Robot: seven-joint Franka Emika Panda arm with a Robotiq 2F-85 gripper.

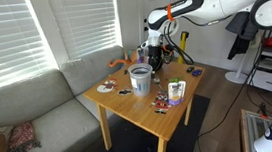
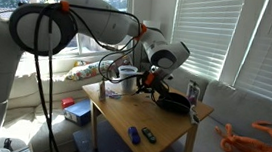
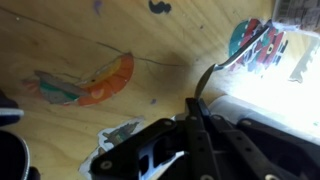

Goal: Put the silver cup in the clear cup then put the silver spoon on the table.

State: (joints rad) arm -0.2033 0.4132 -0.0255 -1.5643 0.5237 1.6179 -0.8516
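Observation:
The silver spoon's far end touches a colourful sticker on the tabletop, so the spoon would lie there if I opened now. My gripper needs to open now.
The clear cup [image 1: 140,80] stands near the middle of the light-brown wooden table [image 1: 129,107]. It also shows in an exterior view [image 2: 126,76]. A grey shape inside it looks like the silver cup [image 1: 140,74], though I cannot tell for sure. My gripper [image 1: 154,56] hangs just beside the clear cup, a little above the table [image 2: 132,114]. In the wrist view my gripper [image 3: 200,112] is shut on the bowl end of the silver spoon [image 3: 226,62], whose handle sticks out ahead over the table [image 3: 150,40], beside a bright white washed-out shape, probably the clear cup [image 3: 270,100].
A black pan [image 2: 177,102] stands on the table beside my gripper. A white and purple pouch [image 1: 176,92] and small items [image 2: 138,135] lie near the table's edge. Colourful stickers [image 3: 95,82] mark the tabletop. A grey sofa [image 1: 39,107] stands next to the table.

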